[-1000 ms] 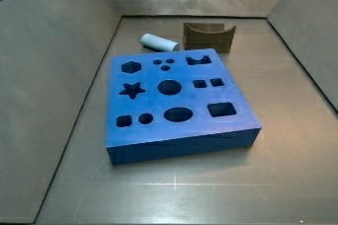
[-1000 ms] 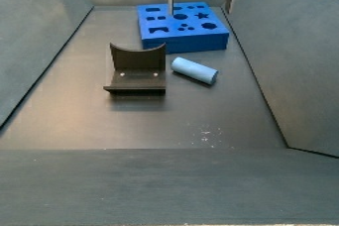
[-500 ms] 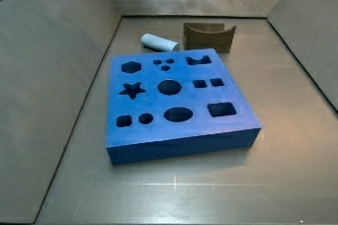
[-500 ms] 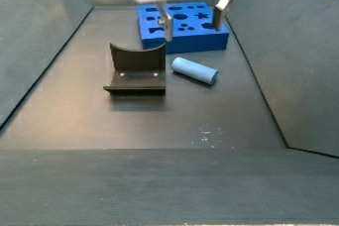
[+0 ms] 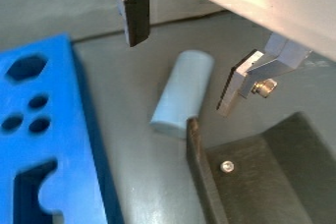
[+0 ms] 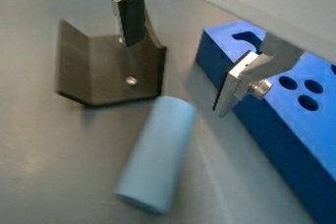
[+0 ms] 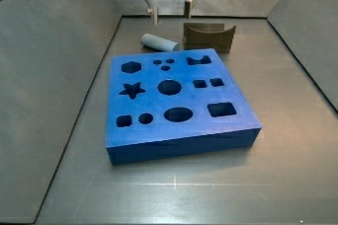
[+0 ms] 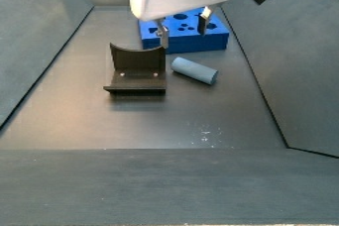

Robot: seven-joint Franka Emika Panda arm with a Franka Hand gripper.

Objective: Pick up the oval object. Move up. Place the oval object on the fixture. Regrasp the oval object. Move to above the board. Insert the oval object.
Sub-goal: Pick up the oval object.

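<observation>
I next need to grab the oval object by its long rounded body (image 7: pixel 160 42) with my gripper. Then I can set it on the fixture (image 7: pixel 209 35).
The oval object (image 7: pixel 160 42) is a pale grey-blue peg lying on its side on the floor, between the blue board (image 7: pixel 179 101) and the dark fixture (image 7: pixel 209 35). My gripper (image 7: pixel 172 17) hangs above it, open, with nothing between the fingers. In both wrist views the oval object (image 5: pixel 182 90) (image 6: pixel 157 154) lies below the gap of the gripper (image 5: pixel 184 51) (image 6: pixel 184 49), and the fingers (image 5: pixel 134 17) (image 6: pixel 237 81) stand clear of it. In a side view the gripper (image 8: pixel 183 30) covers part of the board (image 8: pixel 212 40), with the oval object (image 8: pixel 193 69) nearer the camera.
The fixture (image 8: pixel 137 71) (image 6: pixel 105 66) (image 5: pixel 262 179) stands close beside the peg. The board (image 5: pixel 39 140) (image 6: pixel 282 120) sits on its other side. Grey walls (image 7: pixel 79 32) enclose the floor on the sides and back.
The gripper has come down from the top edge of the side views and now hangs low over the oval object. The peg, board and fixture have not moved.
</observation>
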